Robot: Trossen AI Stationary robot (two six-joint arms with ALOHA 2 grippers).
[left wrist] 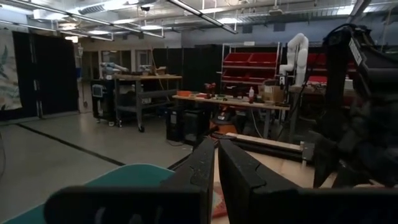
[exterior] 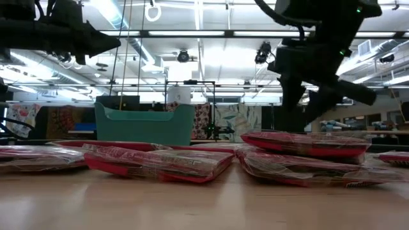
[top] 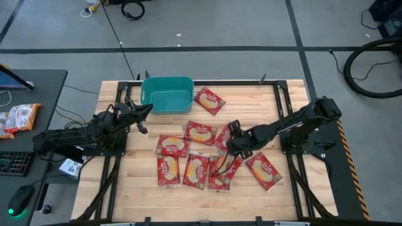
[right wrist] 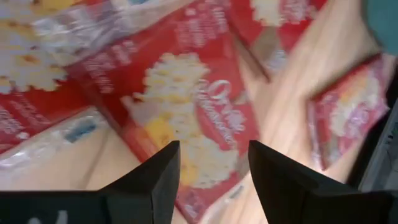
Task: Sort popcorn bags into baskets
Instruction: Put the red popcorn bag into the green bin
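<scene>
My right gripper grabs this popcorn bag's near corner next, to sort the bag point(right wrist: 198, 124) into the teal basket.
Several red popcorn bags with cream-yellow labels lie flat on the wooden table, some overlapping in a cluster point(top: 200, 132); one lies alone point(top: 209, 100) beside the teal basket point(top: 166, 94). My right gripper point(top: 231, 130) hovers open over the cluster's right side, with its fingers either side of one bag's label point(right wrist: 186, 118). I cannot see it touching the bag. My left gripper point(top: 146, 110) is slightly open and raised by the basket's near-left corner, holding nothing. No bag shows inside the basket.
The basket point(exterior: 144, 123) stands at the table's far edge, left of centre. Black frame rails point(top: 276, 100) run along the table's sides. More bags point(top: 263, 170) lie toward the near right. Bare wood shows at the near edge and far right. A side desk point(top: 25, 119) holds other packets.
</scene>
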